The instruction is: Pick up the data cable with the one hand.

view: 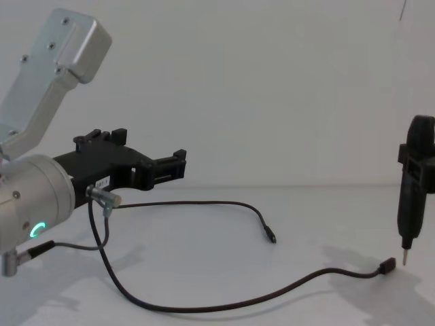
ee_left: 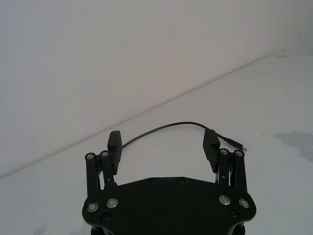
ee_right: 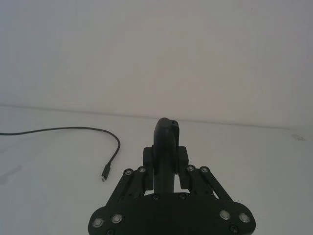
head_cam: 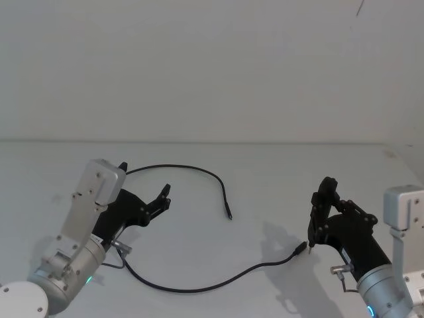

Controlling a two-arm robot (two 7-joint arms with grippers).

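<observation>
Next, my left gripper grabs the cable by the bare cord behind that plug (view: 311,276), since the tool's metal tip (view: 405,257) stands close beside the plug.
The data cable (head_cam: 229,215) is a long thin black cord lying in a loose loop on the white table. One plug (view: 270,238) lies mid-table and the other plug (view: 387,266) at the right. My left gripper (head_cam: 146,180) hovers open over the cable's left bend, nothing between its fingers. The left wrist view shows the cable (ee_left: 161,128) running beyond the open fingertips (ee_left: 211,142). My right gripper (ee_right: 166,159) is shut on an upright black tool (view: 411,183). The tool's metal tip (view: 406,257) stands just beside the right plug.
A short grey wire with a silver plug (view: 102,197) hangs from the left arm's silver wrist (view: 34,217), which glows green. The white table (head_cam: 199,225) meets a plain white wall behind. A table corner shows at the far right (head_cam: 391,154).
</observation>
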